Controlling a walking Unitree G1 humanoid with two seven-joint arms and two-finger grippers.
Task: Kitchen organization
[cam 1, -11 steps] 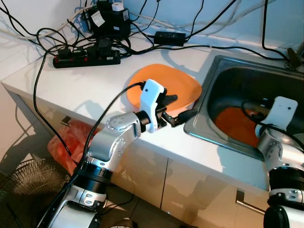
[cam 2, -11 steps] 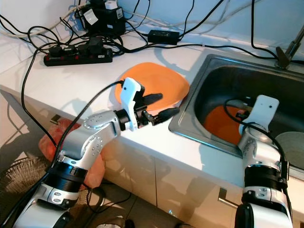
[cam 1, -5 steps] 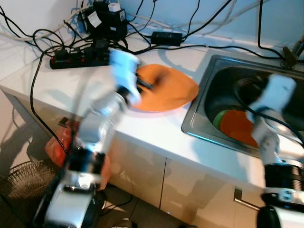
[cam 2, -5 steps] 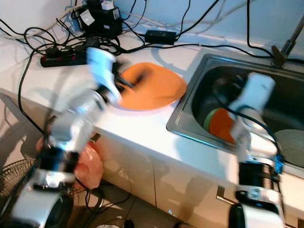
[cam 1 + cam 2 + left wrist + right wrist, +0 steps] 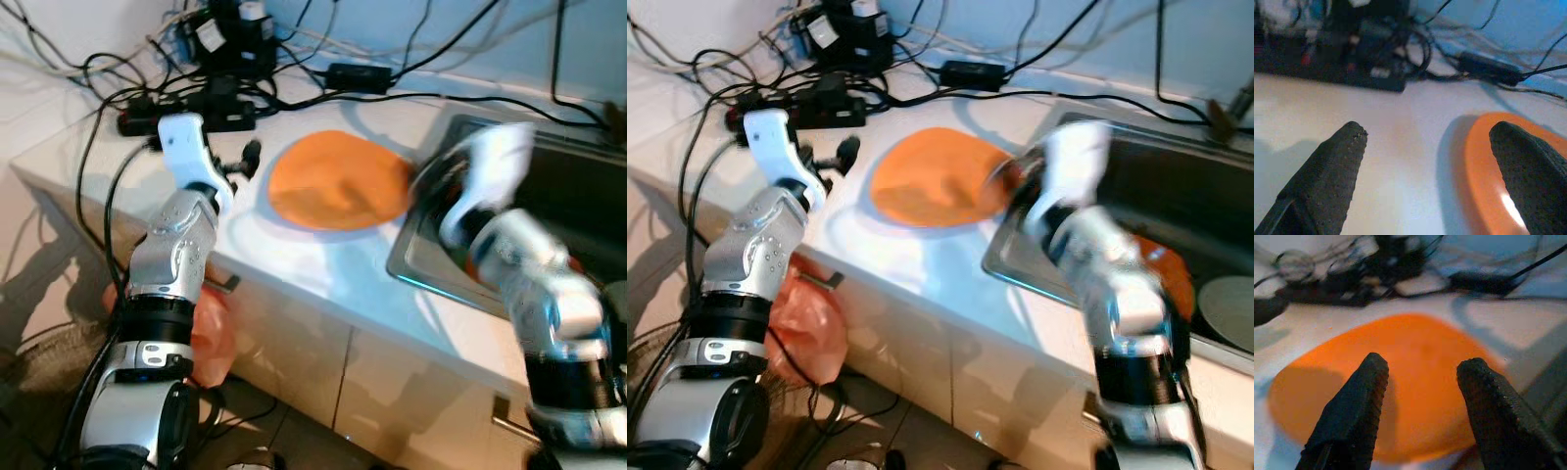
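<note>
The orange plate's broad side is far wider than my fingers open, so next my left gripper will pinch the plate by its thin rim [image 5: 272, 186] [image 5: 1472, 159].
An orange plate [image 5: 338, 181] lies flat on the white counter [image 5: 294, 284], just left of the sink [image 5: 421, 274]. My left gripper [image 5: 1435, 161] is open and holds nothing; it hovers over the counter to the left of the plate [image 5: 1498, 166], clear of its rim. My right gripper [image 5: 1420, 396], blurred in the eye views, is open just above the plate's [image 5: 1415, 357] sink-side edge, with nothing between its fingers. A second orange plate [image 5: 1166, 274] lies in the sink basin behind the right arm.
A black power strip [image 5: 186, 103] and a tangle of cables [image 5: 294, 59] crowd the back of the counter. A pale plate [image 5: 1227, 308] sits in the sink's right part. An orange plastic bag [image 5: 803, 323] hangs below the counter front.
My left gripper has drawn back off the plate to its left. My right arm has risen out of the sink and swung left over the counter plate's edge.
</note>
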